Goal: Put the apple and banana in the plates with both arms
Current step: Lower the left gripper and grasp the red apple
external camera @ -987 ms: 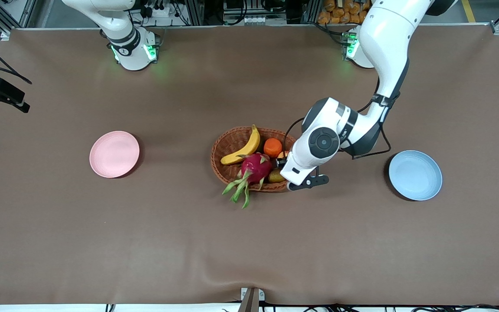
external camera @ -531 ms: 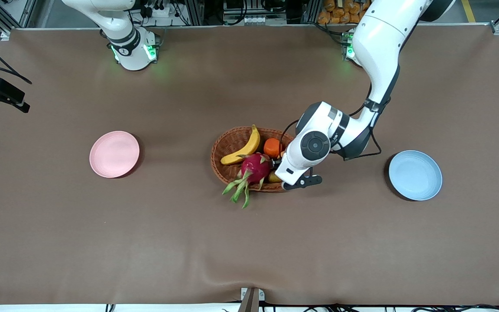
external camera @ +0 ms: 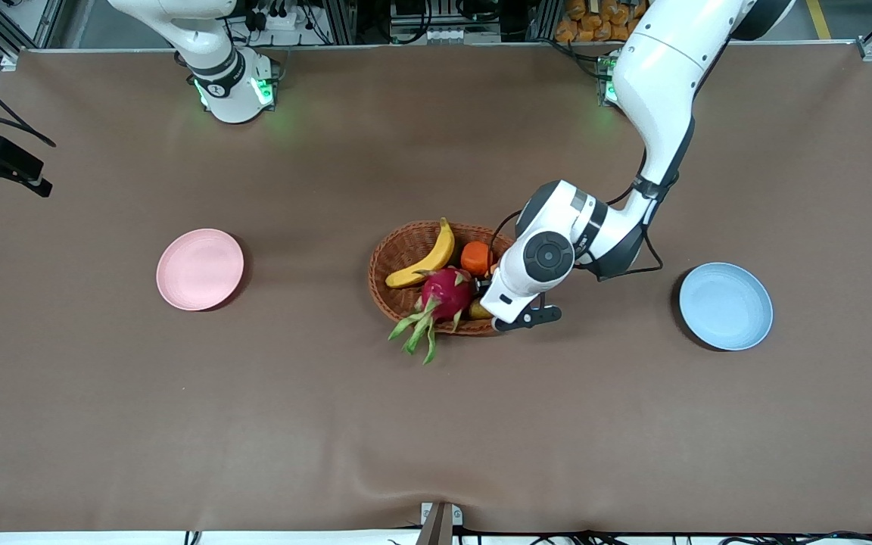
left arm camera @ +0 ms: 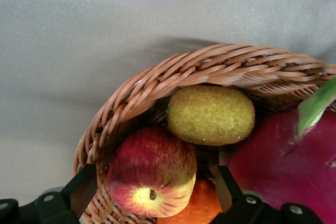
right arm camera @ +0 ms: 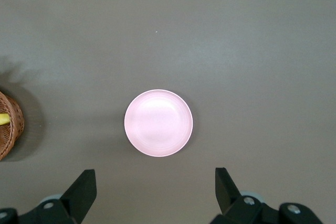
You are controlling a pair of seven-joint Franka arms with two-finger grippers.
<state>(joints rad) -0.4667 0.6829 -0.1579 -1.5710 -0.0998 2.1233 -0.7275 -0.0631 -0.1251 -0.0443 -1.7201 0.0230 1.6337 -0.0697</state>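
Note:
Next, my left gripper picks up the apple by its round red sides to place it in the blue plate (external camera: 726, 306).
The red and yellow apple (left arm camera: 152, 171) lies in the wicker basket (left arm camera: 210, 66) at its end toward the left arm, resting against an orange (left arm camera: 197, 211). My left gripper (left arm camera: 153, 190) is open just above the apple, one finger on each side, not closed on it. In the front view the left arm's hand hides the apple. The banana (external camera: 425, 257) lies in the basket (external camera: 379, 291) at its end toward the right arm. The pink plate (external camera: 200, 269) and the blue plate (external camera: 726, 306) are empty. My right gripper (right arm camera: 155, 190) is open, high over the pink plate (right arm camera: 158, 123).
The basket also holds a pink dragon fruit (external camera: 446, 291), an orange (external camera: 476, 257) and a yellow-green kiwi (left arm camera: 211, 115) beside the apple. The dragon fruit's green leaves hang over the rim toward the front camera. A black camera mount (external camera: 1, 163) stands at the right arm's end.
My left arm's hand has moved a little toward the basket and over its end. The right arm and the fruit have not moved.

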